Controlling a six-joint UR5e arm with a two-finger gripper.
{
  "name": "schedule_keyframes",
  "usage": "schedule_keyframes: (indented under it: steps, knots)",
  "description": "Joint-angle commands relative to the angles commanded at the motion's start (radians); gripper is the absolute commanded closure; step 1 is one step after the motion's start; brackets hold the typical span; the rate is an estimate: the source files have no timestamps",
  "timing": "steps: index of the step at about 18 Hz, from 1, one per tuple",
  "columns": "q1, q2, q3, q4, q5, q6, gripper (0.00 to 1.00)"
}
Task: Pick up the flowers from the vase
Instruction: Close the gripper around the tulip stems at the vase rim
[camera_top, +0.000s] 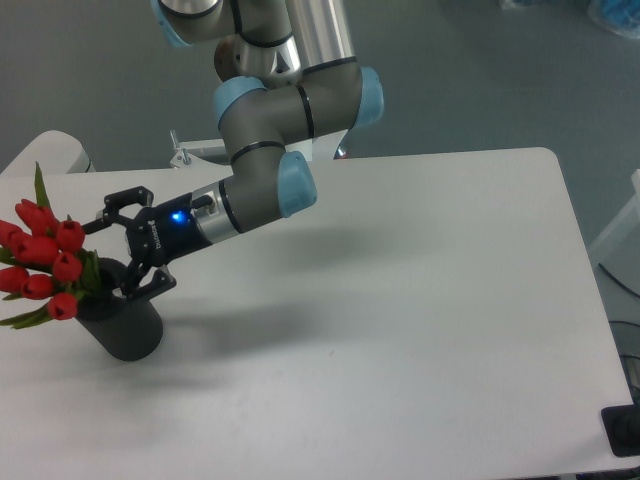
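Note:
I will next grab the red tulips by their green stems with my gripper, to pick up the flowers (42, 260) from the vase (125, 320).
The flowers (42, 260), a bunch of red tulip buds with green leaves, lean left out of the black vase (125, 320) at the table's left edge. My gripper (108, 250) is open and points left. Its upper finger (113, 205) reaches toward the buds, while its lower finger (140, 285) hangs over the vase's rim. The fingers sit just right of the buds, with nothing between them. The stems inside the vase are hidden.
The white table (400, 320) stretches to the right of the vase. A white rounded object (55, 152) sits at the far left corner. A metal bracket (190, 155) stands behind the arm at the table's back edge.

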Motion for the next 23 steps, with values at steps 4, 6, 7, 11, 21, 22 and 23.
schedule_keyframes:
  steps: [4,6,7,11,21,22,23]
  knots:
    - [-0.014,-0.011,0.003,0.009,0.0,0.0,0.0]
    - [-0.02,-0.011,0.005,0.012,-0.003,0.0,0.0]
    - [-0.02,-0.011,0.005,0.012,-0.003,0.0,0.0]
    - [-0.018,-0.018,0.009,0.012,-0.005,0.0,0.39]
    - [-0.002,-0.011,0.043,0.012,-0.003,-0.04,0.94]
    - [-0.002,-0.011,0.051,0.012,-0.003,-0.054,0.94]
    - [0.0,-0.009,0.058,0.012,-0.003,-0.067,0.94]
